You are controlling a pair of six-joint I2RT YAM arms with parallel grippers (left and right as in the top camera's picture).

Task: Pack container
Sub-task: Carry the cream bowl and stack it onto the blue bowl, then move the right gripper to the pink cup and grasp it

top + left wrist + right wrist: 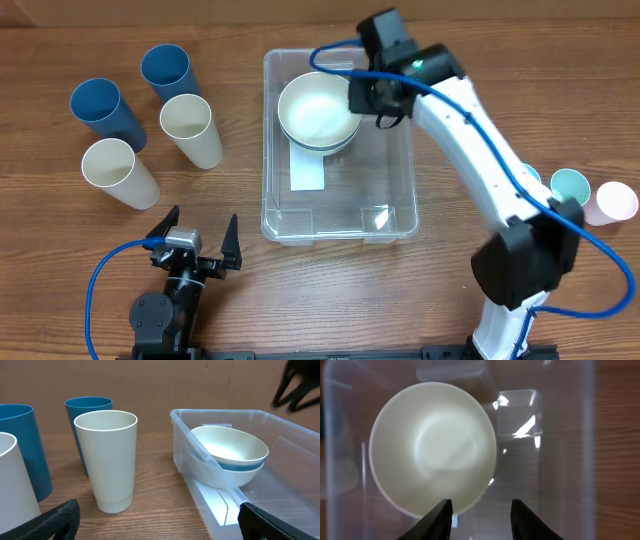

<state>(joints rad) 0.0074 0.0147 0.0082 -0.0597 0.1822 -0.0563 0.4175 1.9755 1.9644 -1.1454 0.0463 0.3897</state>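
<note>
I should next grab the pink cup by its rim (616,201) with my right gripper. Its base then stays free to stand upright in the container (340,232) beside the bowls.
The container (340,232) is a clear rectangular bin in the middle of the table, with a white label (306,168) on its base. Two bowls sit stacked in its far end: a cream bowl (318,108) nested in a blue-rimmed bowl (240,466). My right gripper (366,96) hangs over the cream bowl's right edge. In the right wrist view the right gripper (481,510) is open with nothing between its fingers, and the cream bowl (432,445) lies just ahead to the left. My left gripper (198,228) rests open at the front left, clear of the container (185,445).
Left of the bin stand two blue cups (100,108) (165,70) and two cream cups (190,128) (118,172). A teal cup (570,185) and a pink cup (610,203) lie at the right edge, behind the right arm.
</note>
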